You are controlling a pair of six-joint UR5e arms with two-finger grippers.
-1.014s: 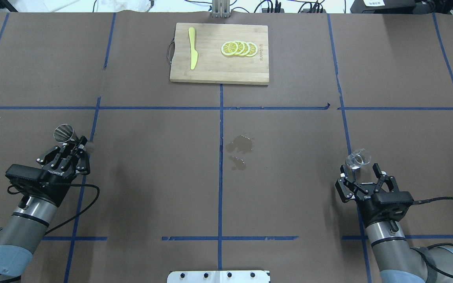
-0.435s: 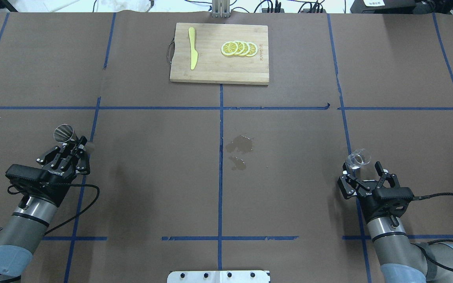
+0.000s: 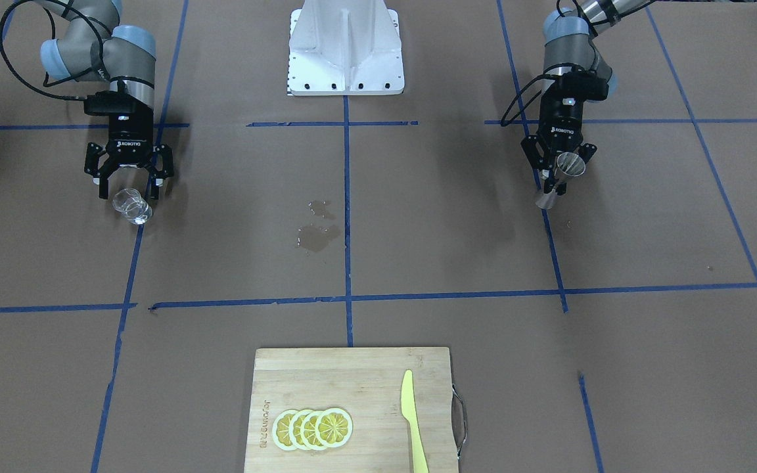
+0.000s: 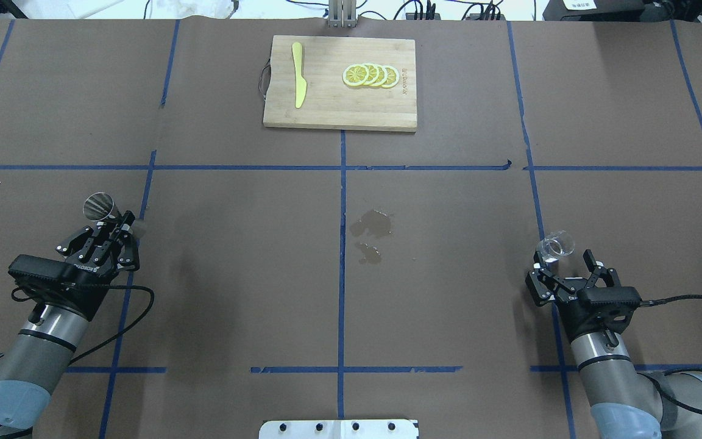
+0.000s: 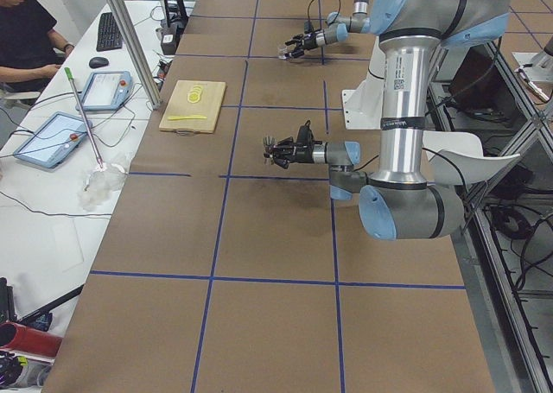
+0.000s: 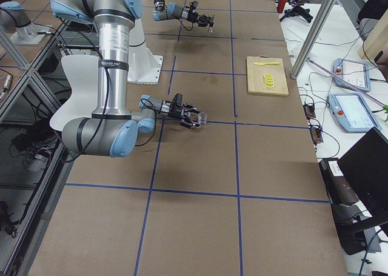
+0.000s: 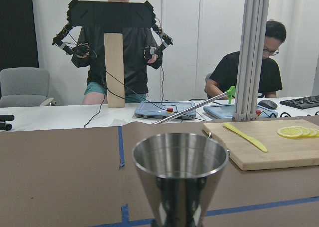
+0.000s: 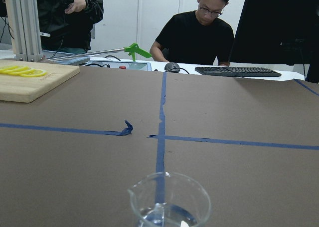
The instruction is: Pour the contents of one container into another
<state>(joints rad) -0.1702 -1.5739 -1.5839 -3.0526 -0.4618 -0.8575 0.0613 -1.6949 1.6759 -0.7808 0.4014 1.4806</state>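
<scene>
My right gripper's fingers reach just the cup's rear edge (image 3: 126,192), short of its middle, so my right gripper moves forward and only then closes on the glass cup (image 3: 132,206).
The metal hourglass jigger (image 4: 98,206) (image 3: 567,167) is held upright above the table's left, and my left gripper (image 4: 117,227) (image 3: 556,187) is shut on its narrow waist. Its open steel top fills the lower left wrist view (image 7: 179,169). The small clear glass cup (image 4: 555,246) (image 3: 132,206) stands on the table at the right with a little clear liquid in it. My right gripper (image 4: 562,258) (image 3: 127,191) is open just behind the cup, its fingers spread to either side. The right wrist view shows the cup (image 8: 169,202) close in front, with no fingers in sight.
A wooden cutting board (image 4: 339,116) at the far centre carries a yellow knife (image 4: 298,82) and lemon slices (image 4: 370,75). A wet spill (image 4: 372,225) marks the table's middle. The robot's white base plate (image 4: 339,428) is at the near edge. People stand and sit beyond the far edge.
My right gripper has shifted slightly to the right and sits lower behind the cup, still open. The cup, the jigger and the left arm have not moved.
</scene>
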